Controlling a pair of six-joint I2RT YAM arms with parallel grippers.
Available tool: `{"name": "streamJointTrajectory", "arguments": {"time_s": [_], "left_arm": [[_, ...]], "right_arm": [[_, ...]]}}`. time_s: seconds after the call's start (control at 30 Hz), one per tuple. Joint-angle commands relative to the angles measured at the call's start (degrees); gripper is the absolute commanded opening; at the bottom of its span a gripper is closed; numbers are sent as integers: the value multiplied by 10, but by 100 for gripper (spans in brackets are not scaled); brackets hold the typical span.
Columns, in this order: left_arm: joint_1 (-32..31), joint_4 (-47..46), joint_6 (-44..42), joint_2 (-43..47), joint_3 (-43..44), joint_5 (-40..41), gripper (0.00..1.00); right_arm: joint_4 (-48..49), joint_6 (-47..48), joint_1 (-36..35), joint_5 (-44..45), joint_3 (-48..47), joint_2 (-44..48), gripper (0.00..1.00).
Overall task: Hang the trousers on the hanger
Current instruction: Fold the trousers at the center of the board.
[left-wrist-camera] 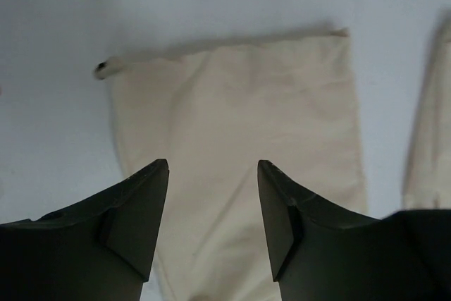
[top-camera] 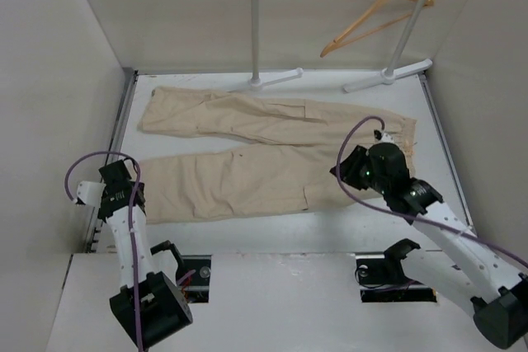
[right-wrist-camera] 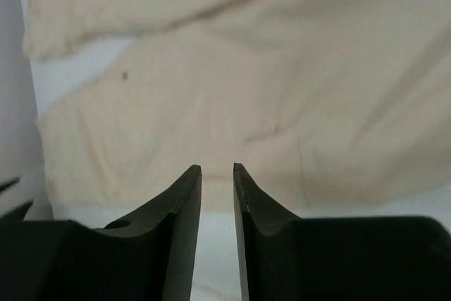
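Note:
My right gripper grabs the trousers' near edge at the waist (top-camera: pixel 345 202) next, to fold them leg over leg for the hanger (top-camera: pixel 375 18).
The beige trousers (top-camera: pixel 247 154) lie flat on the white table, legs pointing left, waist at the right. The wooden hanger (top-camera: pixel 375 18) hangs by its hook on the rack's top bar at the back right. My left gripper (top-camera: pixel 130 191) is open and empty above the cuff end of the near leg; the left wrist view shows that leg (left-wrist-camera: pixel 239 118) under the jaws (left-wrist-camera: pixel 213 167). My right gripper (top-camera: pixel 346 172) hovers by the waist end of the near leg. In the right wrist view its fingers (right-wrist-camera: pixel 217 168) stand a narrow gap apart, with nothing between, at the fabric's (right-wrist-camera: pixel 246 89) near edge.
The white clothes rack (top-camera: pixel 256 30) stands at the back, its two feet on the table just behind the trousers. Beige walls close in the left, right and back. A metal rail (top-camera: pixel 124 121) runs along the table's left edge.

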State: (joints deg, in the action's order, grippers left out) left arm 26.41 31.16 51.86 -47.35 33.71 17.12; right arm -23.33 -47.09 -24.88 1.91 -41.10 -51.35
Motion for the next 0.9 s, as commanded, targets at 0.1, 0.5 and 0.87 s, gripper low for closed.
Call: {"name": "streamJointTrajectory", "arguments": {"time_s": [0.1,0.5,0.87], "left_arm": [[57,19,5,-8,-61,-13,52],[86,11,3,-15,-96,5,52],[82,-117,4,-67,-72,-61,11]], "right_arm": [[-58,-27,-86,-18,91,116,55],[-96,-21,-89,-35,115,165,66],[-114,-27,28,-20,105,166,66]]}}
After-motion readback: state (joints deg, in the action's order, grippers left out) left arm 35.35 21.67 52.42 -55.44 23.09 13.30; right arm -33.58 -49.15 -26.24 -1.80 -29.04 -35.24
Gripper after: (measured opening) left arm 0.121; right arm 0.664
